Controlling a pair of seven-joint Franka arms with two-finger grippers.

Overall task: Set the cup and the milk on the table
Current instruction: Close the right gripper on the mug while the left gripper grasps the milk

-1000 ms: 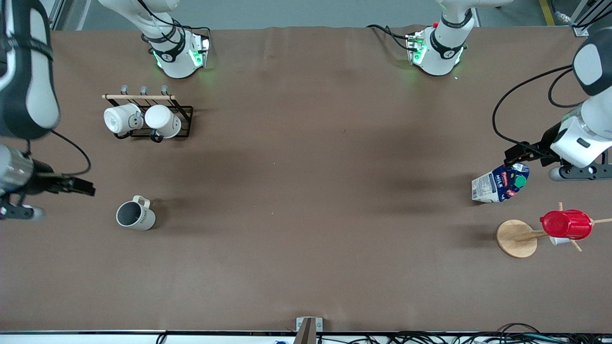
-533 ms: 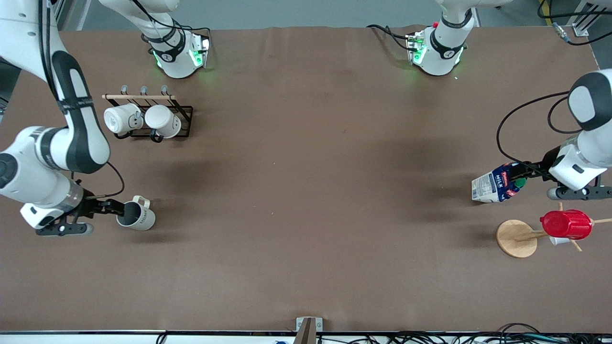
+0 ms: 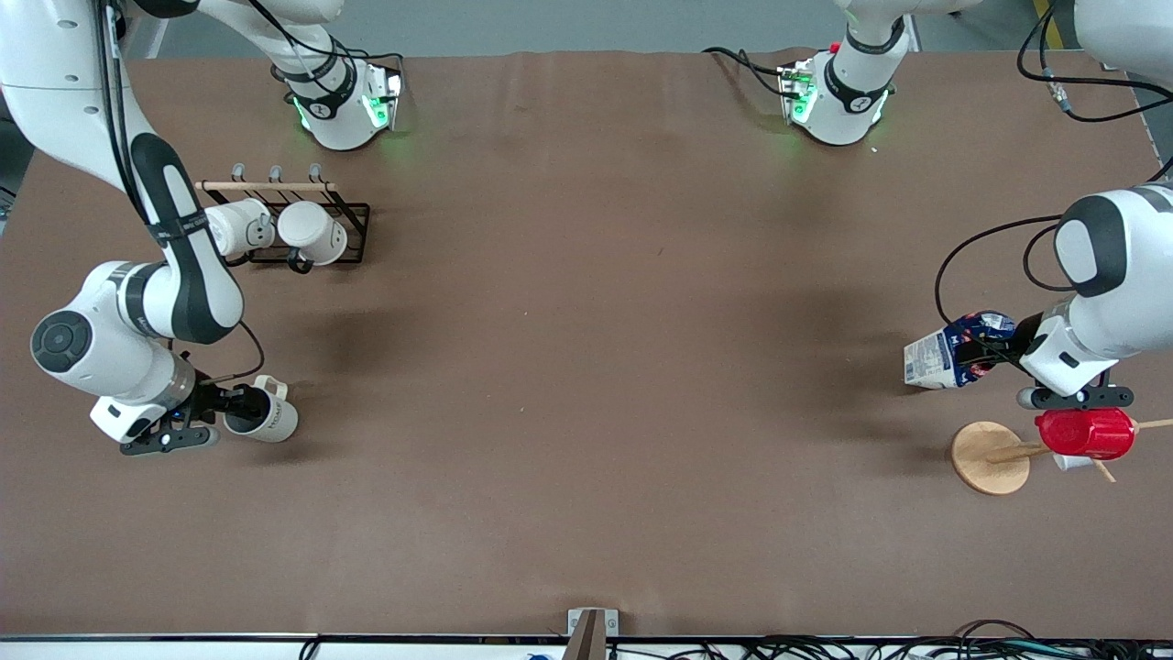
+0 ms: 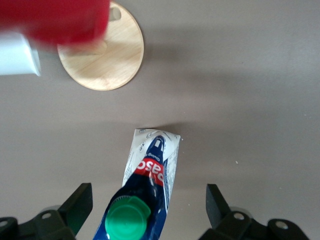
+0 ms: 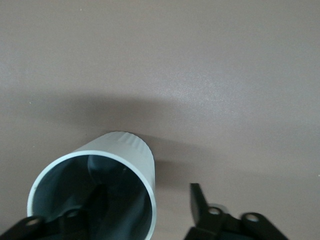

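Observation:
The milk should go on the tabletop, so my left gripper should next grab the milk carton by its top beside the green cap.
The cup stands on the brown table near the right arm's end, its dark inside facing up. My right gripper is open at its rim. In the right wrist view the gripper straddles the cup's wall, one finger inside, one outside, not pressing. The milk carton stands on the table near the left arm's end. My left gripper is open at its top. In the left wrist view the gripper has the carton and its green cap between its spread fingers.
A black rack with two whiter mugs stands farther from the front camera than the cup. A wooden stand holding a red ribbed cup is just nearer than the carton, close under the left wrist, and shows in the left wrist view.
The right gripper has come down to the cup, one finger now inside the rim. The left gripper has moved onto the carton's top. Cup and carton have not moved.

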